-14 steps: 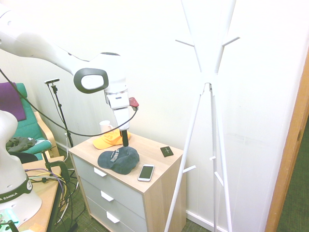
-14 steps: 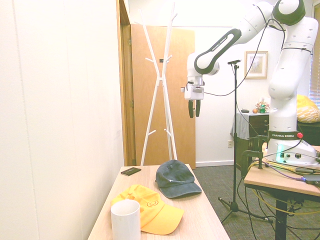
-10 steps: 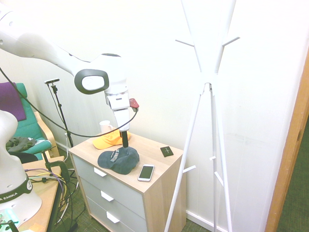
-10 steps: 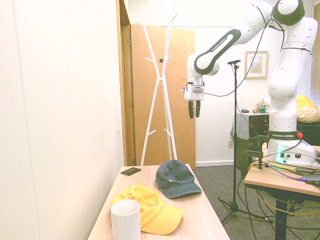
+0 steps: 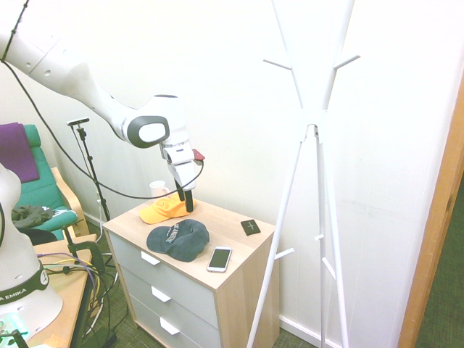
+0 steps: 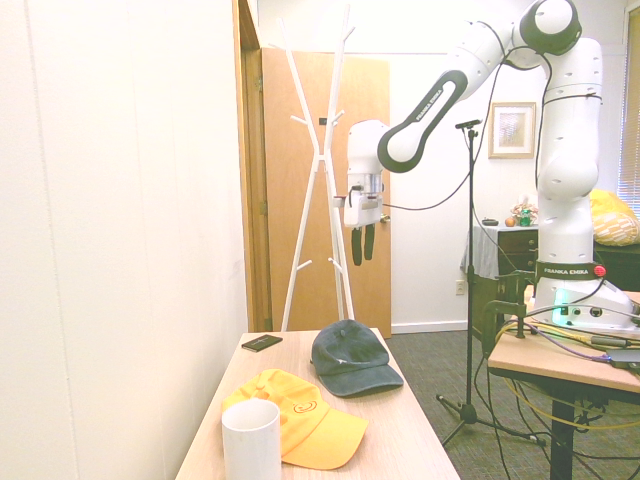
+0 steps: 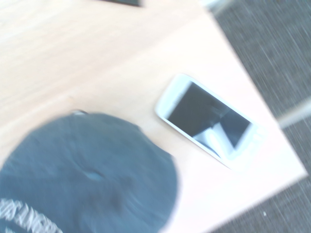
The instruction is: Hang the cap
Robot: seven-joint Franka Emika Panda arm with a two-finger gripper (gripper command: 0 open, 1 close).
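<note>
My gripper grabs the cap by its top (image 6: 346, 340) next, since the cloth there stands up in soft folds while the cap's brim (image 6: 364, 381) lies flat.
The dark navy cap (image 5: 177, 239) lies flat on the wooden dresser top (image 5: 225, 279), brim toward the front edge; it also shows as cap (image 6: 352, 358) and, blurred, as cap (image 7: 87, 179) with pale lettering. My gripper (image 6: 361, 246) hangs in the air well above the cap, pointing down, open with nothing between its dark fingers. In the first exterior view the gripper (image 5: 187, 203) stands over the back of the dresser. The white coat rack (image 5: 315, 119) stands right of the dresser, its pegs bare.
A yellow-orange cap (image 5: 165, 210) and a white mug (image 6: 250, 440) sit beside the navy cap. A white phone (image 7: 209, 121) lies near the dresser's corner, and a small black wallet (image 5: 250, 227) lies toward the rack. A green chair (image 5: 36, 196) stands at the left.
The arm has swung, carrying the gripper sideways toward the coat rack side and somewhat lower, over the dresser. The cap and other items have not moved.
</note>
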